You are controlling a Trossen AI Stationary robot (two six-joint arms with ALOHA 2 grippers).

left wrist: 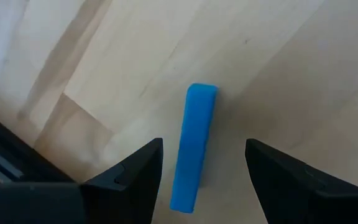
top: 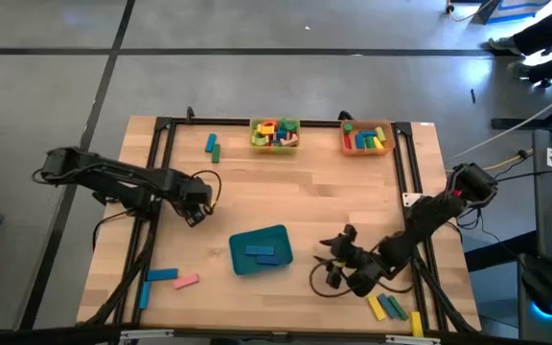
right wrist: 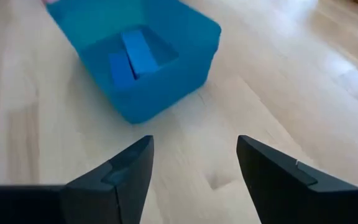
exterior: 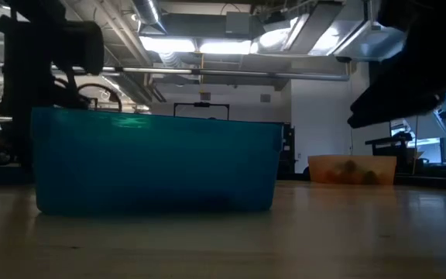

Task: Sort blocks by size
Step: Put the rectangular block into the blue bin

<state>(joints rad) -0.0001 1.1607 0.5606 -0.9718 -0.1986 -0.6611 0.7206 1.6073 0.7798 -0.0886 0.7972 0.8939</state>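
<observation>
My left gripper's fingers are above the blue bar (left wrist: 192, 146) and would miss, so they should lower first, then close on it.
In the left wrist view a blue bar block (left wrist: 194, 149) lies flat on the wooden table. My left gripper (left wrist: 204, 144) points down over it, open, with a finger on either side and a gap to each. From above, the left gripper (top: 197, 209) hides this block. My right gripper (top: 332, 257) stands open to the right of the teal tray (top: 236, 251) with nothing between its fingers (right wrist: 194, 140). It faces the tray's wall (right wrist: 166, 93). Two blue blocks (right wrist: 132, 56) lie in the tray.
At the far edge, a yellow tray (top: 253, 144) and an orange tray (top: 344, 146) hold mixed blocks. Loose blocks lie about: blue and green ones (top: 212, 146) far left, blue and pink ones (top: 172, 278) near left, yellow and green ones (top: 388, 307) near right. Black rails (top: 158, 163) run along the sides.
</observation>
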